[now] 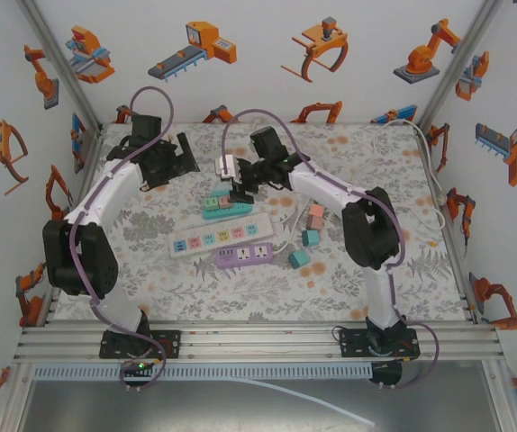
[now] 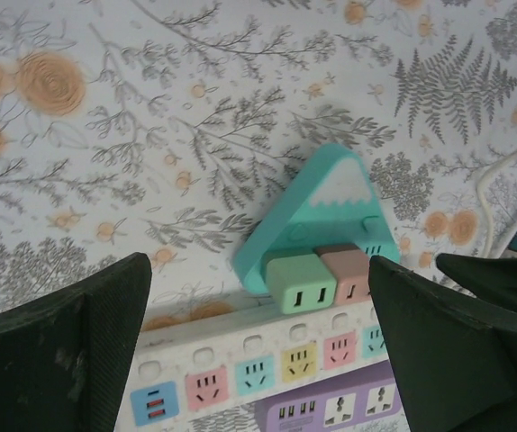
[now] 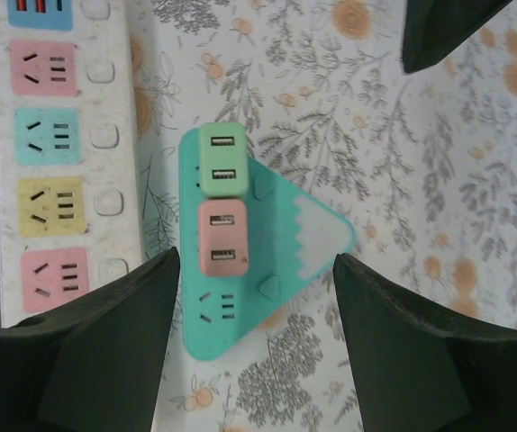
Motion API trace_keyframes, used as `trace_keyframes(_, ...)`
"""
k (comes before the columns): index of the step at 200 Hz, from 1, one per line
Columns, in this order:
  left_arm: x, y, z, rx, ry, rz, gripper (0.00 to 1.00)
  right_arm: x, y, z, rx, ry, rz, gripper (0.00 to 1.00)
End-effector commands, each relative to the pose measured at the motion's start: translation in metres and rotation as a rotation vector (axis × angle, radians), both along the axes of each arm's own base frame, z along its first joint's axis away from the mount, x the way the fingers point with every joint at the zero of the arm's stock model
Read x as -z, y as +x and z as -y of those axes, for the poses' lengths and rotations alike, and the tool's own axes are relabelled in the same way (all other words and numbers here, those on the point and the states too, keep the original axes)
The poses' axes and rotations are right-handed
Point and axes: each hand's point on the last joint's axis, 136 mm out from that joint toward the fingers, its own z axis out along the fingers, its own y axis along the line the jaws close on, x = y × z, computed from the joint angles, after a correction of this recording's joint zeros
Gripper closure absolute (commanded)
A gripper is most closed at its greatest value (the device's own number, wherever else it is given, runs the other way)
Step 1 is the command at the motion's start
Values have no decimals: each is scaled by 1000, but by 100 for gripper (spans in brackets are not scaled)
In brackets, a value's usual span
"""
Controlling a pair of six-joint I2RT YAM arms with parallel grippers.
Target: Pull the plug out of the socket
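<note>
I will next grab the pink plug [image 2: 349, 272] with my right gripper across its two long sides, clear of the green plug, to pull it off the socket.
A teal triangular socket [image 1: 212, 212] [image 2: 331, 193] [image 3: 308, 236] lies flat on the flowered table, just behind the white strip. Two plugs sit side by side in it: a green plug [image 2: 300, 281] [image 3: 222, 160] and a pink plug [image 2: 349, 272] [image 3: 222, 236]. My right gripper [image 1: 239, 187] [image 3: 257, 333] hovers over the socket, open, its jaws straddling the socket's end beside the pink plug without touching. My left gripper [image 1: 173, 160] [image 2: 258, 342] is open wide and holds nothing; it hangs back left of the socket.
A white power strip [image 1: 218, 238] [image 2: 240, 364] [image 3: 60, 162] with coloured outlets and a purple strip [image 1: 243, 256] [image 2: 340, 409] lie in front of the socket. Loose cube adapters [image 1: 310, 238] sit to the right. A white cable [image 1: 434, 171] runs along the right wall.
</note>
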Motion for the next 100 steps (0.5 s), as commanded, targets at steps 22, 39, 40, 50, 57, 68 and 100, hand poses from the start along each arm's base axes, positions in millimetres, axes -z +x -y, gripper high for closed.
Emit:
trace_keyframes(22, -11, -11, 1, 19, -30, 2, 0, 12, -9, -18, -96, 27, -34, 39)
trace_keyframes(39, -9, -11, 5, 31, -45, -3, 0, 27, -10, -21, -98, 10, -55, 40)
trace_keyframes(40, -9, -11, 5, 32, -47, -3, 0, 28, -9, -21, -97, 9, -56, 41)
trace_keyframes(50, -7, -11, 6, 39, -52, -10, 0, 34, -9, -22, -93, 3, -64, 44)
trace_keyframes(57, -7, -12, 7, 42, -55, -14, 0, 38, -10, -22, -91, -4, -67, 47)
trace_keyframes(68, -5, -13, 7, 45, -52, -20, 0, 40, -10, -22, -86, -10, -64, 54)
trace_keyframes(100, 5, -18, 13, 90, -59, -45, 1, 30, -9, -22, -94, -4, -40, 73)
